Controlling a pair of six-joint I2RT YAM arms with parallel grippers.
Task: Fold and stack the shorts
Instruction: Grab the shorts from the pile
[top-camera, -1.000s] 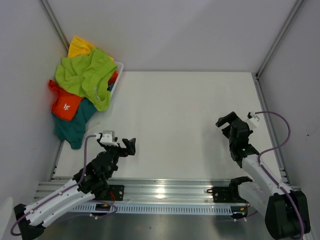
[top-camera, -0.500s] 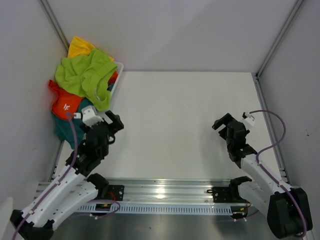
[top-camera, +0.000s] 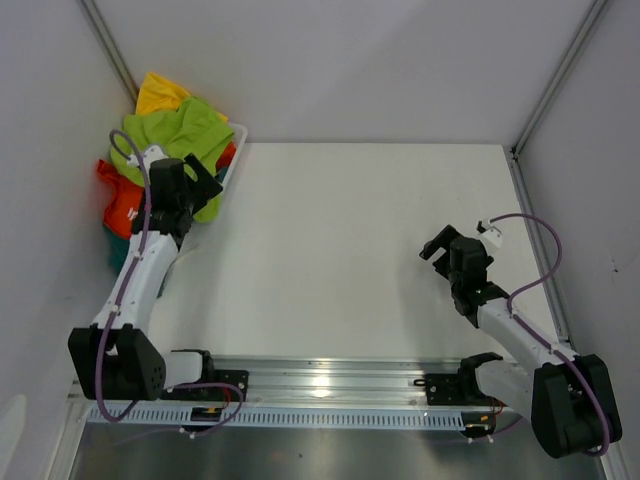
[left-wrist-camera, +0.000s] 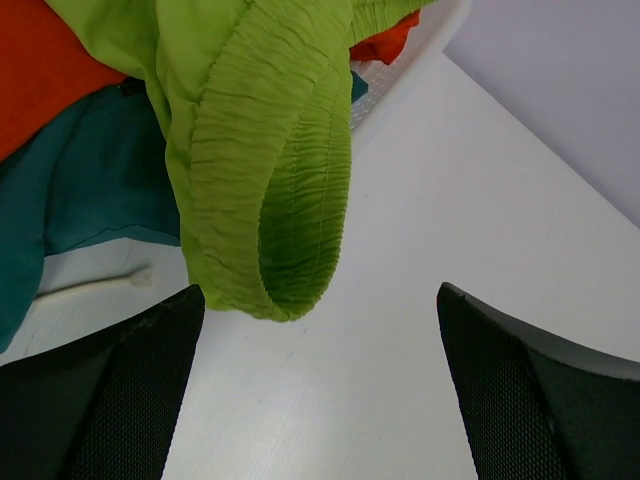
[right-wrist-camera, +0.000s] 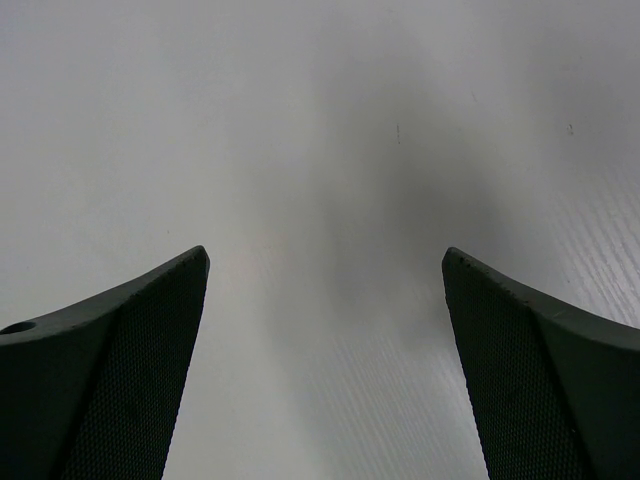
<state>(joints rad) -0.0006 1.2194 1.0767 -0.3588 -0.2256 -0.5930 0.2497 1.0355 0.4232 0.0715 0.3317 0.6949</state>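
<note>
The left gripper grabs the lime green shorts by the hanging waistband edge (top-camera: 208, 210) (left-wrist-camera: 268, 272) next, to pull them off the pile and onto the table.
The shorts lie in a heap at the table's back left corner: lime green (top-camera: 185, 132) on top, yellow (top-camera: 160, 92) behind, orange (top-camera: 113, 198) and teal (top-camera: 118, 255) spilling down the left side. My left gripper (top-camera: 207, 181) hovers open at the heap's right edge. In the left wrist view, the lime green waistband (left-wrist-camera: 275, 170) hangs just ahead of the gripper (left-wrist-camera: 320, 300), with nothing between its fingers; orange (left-wrist-camera: 50, 60) and teal (left-wrist-camera: 90, 190) cloth lie to the left. My right gripper (top-camera: 441, 243) stands open over bare table (right-wrist-camera: 325, 260) at the right.
A white mesh basket (top-camera: 236, 138) sits under the heap, its rim (left-wrist-camera: 405, 70) showing beside the green cloth. A thin white cord (left-wrist-camera: 95, 285) lies on the table by the teal cloth. Walls close in on the left, back and right.
My left arm has swung from the table's front left up to the heap of shorts, still open. The right gripper has edged slightly left and forward.
</note>
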